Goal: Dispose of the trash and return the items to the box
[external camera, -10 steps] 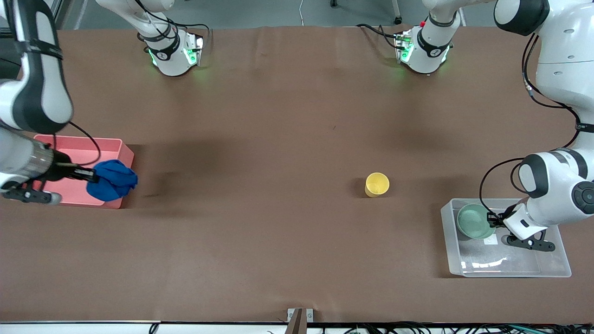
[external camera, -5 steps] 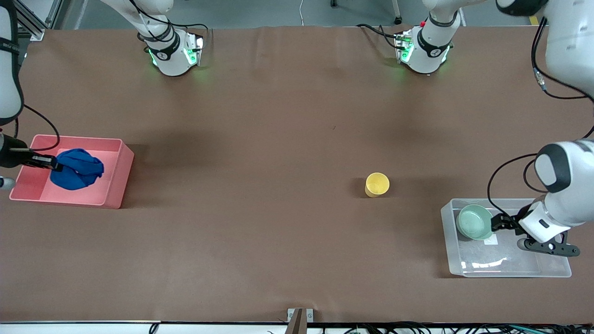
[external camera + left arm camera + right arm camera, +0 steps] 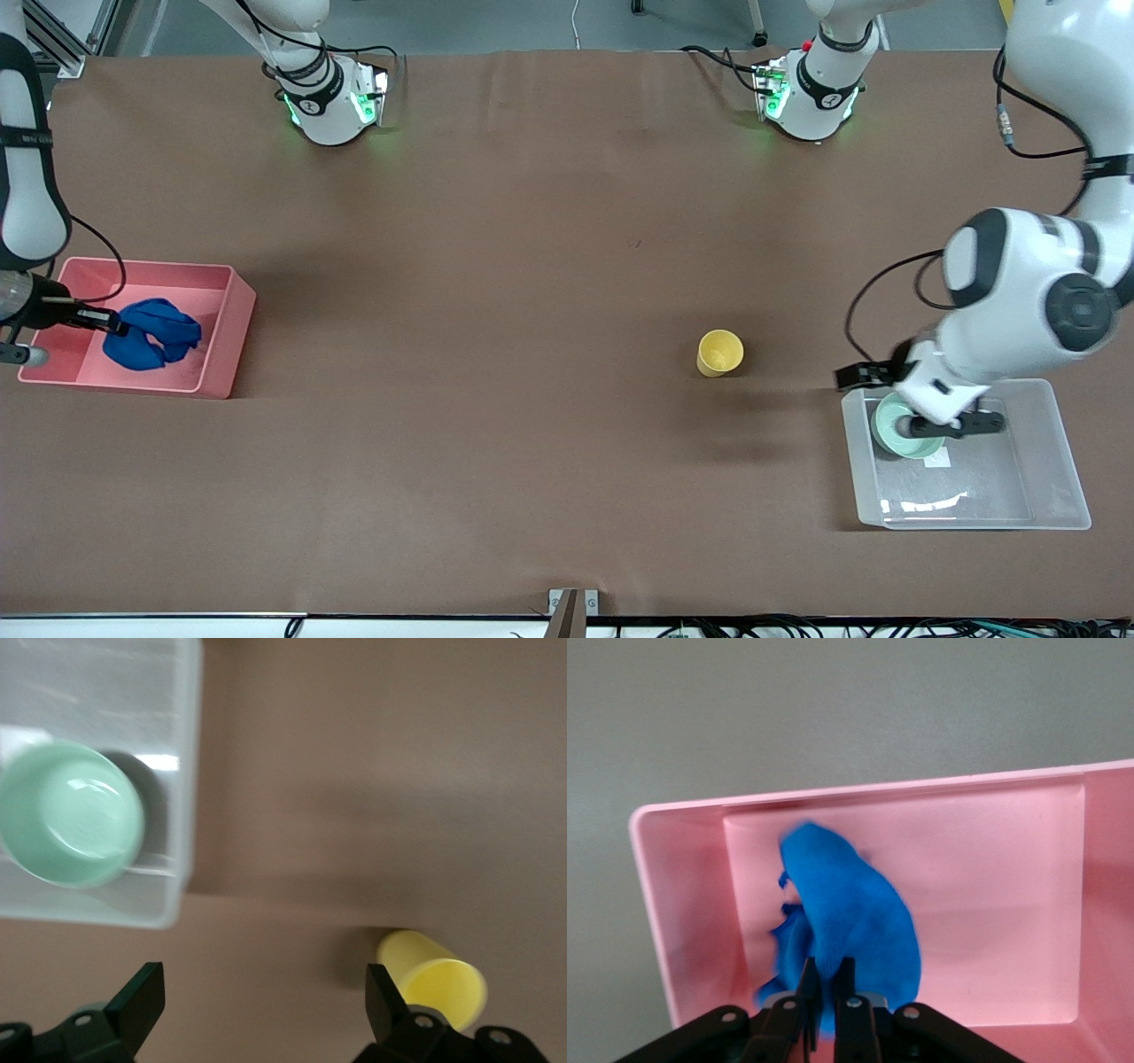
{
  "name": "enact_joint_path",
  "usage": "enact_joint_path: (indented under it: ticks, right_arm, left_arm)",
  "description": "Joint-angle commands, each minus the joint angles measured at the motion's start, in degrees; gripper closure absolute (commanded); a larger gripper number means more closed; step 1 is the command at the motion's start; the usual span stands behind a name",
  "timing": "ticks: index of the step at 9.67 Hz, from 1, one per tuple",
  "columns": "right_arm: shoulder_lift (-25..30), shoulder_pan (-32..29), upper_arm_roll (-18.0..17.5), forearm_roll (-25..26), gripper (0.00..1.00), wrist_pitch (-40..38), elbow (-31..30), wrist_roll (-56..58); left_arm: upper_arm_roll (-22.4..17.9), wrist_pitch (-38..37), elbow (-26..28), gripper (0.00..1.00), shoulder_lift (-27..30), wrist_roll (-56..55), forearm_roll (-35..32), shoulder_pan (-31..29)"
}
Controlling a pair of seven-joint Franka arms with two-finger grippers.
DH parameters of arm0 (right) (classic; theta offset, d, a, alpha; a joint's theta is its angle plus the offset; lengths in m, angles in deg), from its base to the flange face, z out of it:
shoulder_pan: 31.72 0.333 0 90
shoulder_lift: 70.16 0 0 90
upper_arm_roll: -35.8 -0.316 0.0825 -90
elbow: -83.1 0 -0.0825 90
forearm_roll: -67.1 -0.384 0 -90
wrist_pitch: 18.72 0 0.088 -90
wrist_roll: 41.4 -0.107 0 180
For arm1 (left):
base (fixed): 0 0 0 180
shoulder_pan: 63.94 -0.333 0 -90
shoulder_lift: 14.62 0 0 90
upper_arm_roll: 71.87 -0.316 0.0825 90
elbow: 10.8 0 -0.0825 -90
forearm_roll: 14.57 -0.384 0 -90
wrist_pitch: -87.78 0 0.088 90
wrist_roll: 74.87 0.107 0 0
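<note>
The robot needs to grab the yellow cup by its rim (image 3: 720,336) with its left gripper, to put the cup back in the clear tub (image 3: 1019,483).
The blue wad of trash (image 3: 155,332) lies in the pink bin (image 3: 226,330). My right gripper (image 3: 113,323) is in the bin, shut on the edge of the wad; in the right wrist view the wad (image 3: 850,904) sits between the nearly closed fingers of the right gripper (image 3: 826,979). The mint-green bowl (image 3: 882,422) sits in the clear tub (image 3: 1019,483), partly hidden by my left wrist. My left gripper (image 3: 861,377) is open and empty over the table beside the tub's corner, between the tub and the upright yellow cup (image 3: 719,352). The left wrist view shows the left gripper (image 3: 261,983), the cup (image 3: 434,979), the bowl (image 3: 71,815) and the tub (image 3: 133,691).
The pink bin's wall (image 3: 656,895) stands at the right arm's end of the table. A white sticker (image 3: 936,459) lies on the tub's base. Both arm bases (image 3: 332,97) (image 3: 811,93) stand along the table edge farthest from the front camera.
My left gripper let go of the bowl, left it in the tub and moved out toward the cup. My right gripper carried the wad over the pink bin and lowered it inside.
</note>
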Motion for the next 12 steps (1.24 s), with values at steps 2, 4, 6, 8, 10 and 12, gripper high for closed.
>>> enact_joint_path:
  ticks: [2, 4, 6, 8, 10, 12]
  right_arm:
    - [2.17, 0.33, -1.30, 2.79, 0.00, -0.58, 3.91, 0.08]
    - [7.16, 4.01, -1.31, 3.51, 0.00, -1.81, 4.99, -0.62]
    - [11.91, 6.91, -1.39, 3.94, 0.00, -4.87, 6.30, -0.62]
    - [14.21, 9.29, -1.48, 5.78, 0.00, -14.85, 12.07, -1.75]
    - [15.36, 11.75, -1.48, 8.06, 0.00, -25.76, 18.50, -4.92]
    - [19.30, 13.60, -1.66, 8.25, 0.00, -29.31, 18.53, -6.85]
  left_arm:
    - [0.79, 7.98, 7.71, 0.01, -1.64, -18.29, -7.67, 6.54]
    - [0.79, 10.71, 10.00, 0.08, -3.40, -24.39, -8.13, 9.70]
    - [0.79, 12.39, 12.46, 0.18, -4.46, -25.03, -8.13, 9.54]
    - [0.79, 12.58, 13.79, 0.35, -4.81, -25.12, -8.13, 9.37]
    - [0.79, 12.66, 13.36, 0.71, -6.21, -25.29, -8.13, 9.28]
    - [0.71, 12.58, 12.22, 1.00, -5.79, -25.38, -8.13, 9.10]
